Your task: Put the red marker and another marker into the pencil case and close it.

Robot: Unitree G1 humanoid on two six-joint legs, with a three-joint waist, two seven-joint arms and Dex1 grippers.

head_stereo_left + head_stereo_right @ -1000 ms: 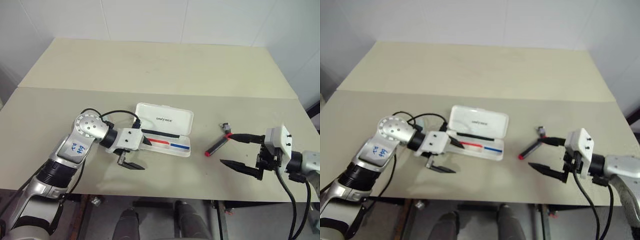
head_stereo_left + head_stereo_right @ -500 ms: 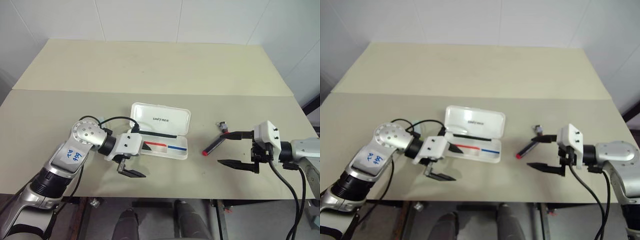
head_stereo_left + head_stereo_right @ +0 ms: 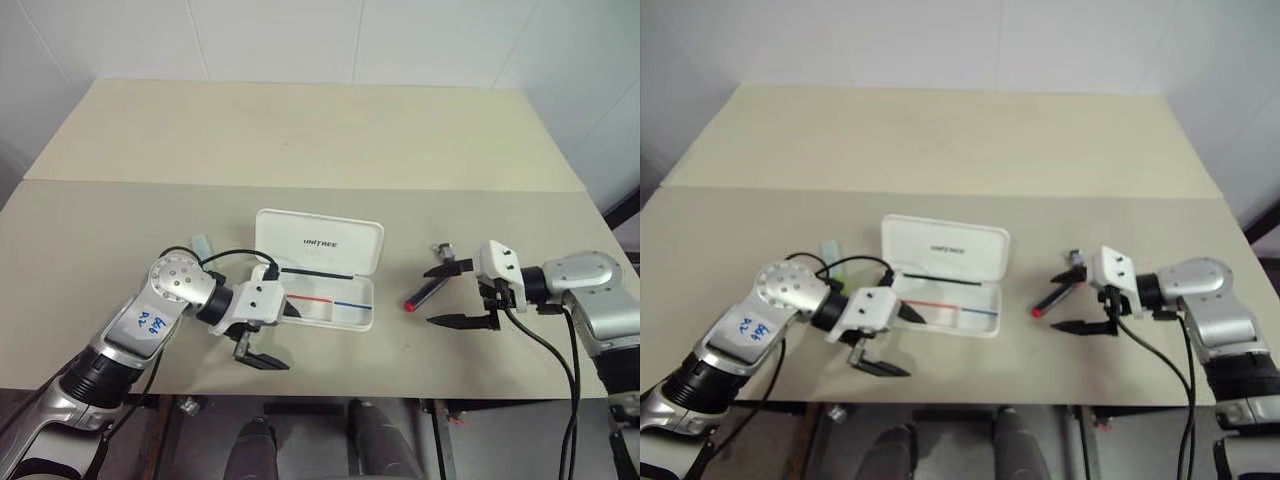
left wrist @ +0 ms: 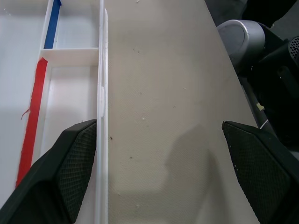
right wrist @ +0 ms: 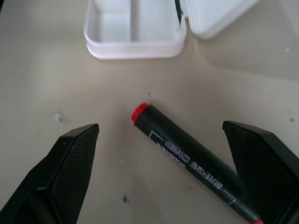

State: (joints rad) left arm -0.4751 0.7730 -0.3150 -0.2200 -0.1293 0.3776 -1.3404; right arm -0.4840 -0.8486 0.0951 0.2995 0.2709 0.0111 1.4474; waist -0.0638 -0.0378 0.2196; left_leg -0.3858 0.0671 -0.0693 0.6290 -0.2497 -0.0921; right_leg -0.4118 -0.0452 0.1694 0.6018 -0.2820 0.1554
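I should move my right gripper about 3 cm across, toward the marker's middle, and lower it about 1 cm first, because the marker's black body runs below its fingers. Then I should close it on the marker's body.
The white pencil case lies open mid-table, lid back, its tray showing a red and blue stripe. My left gripper is open at the tray's near-left corner, one finger over the tray and the other over bare table. The red marker lies slanted to the right of the case. My right gripper is open around it, a finger on each side and not touching; the marker's red end points toward the case. A light-green highlighter lies behind my left arm.
A short dark marker with a grey end lies just beyond the red marker. The beige table stretches wide behind the case, with a seam across it. My left forearm and its cable lie left of the case.
My right gripper has moved in toward the case and now straddles the red marker. My left gripper has eased slightly down and back. The view has shifted, and the green highlighter now shows.
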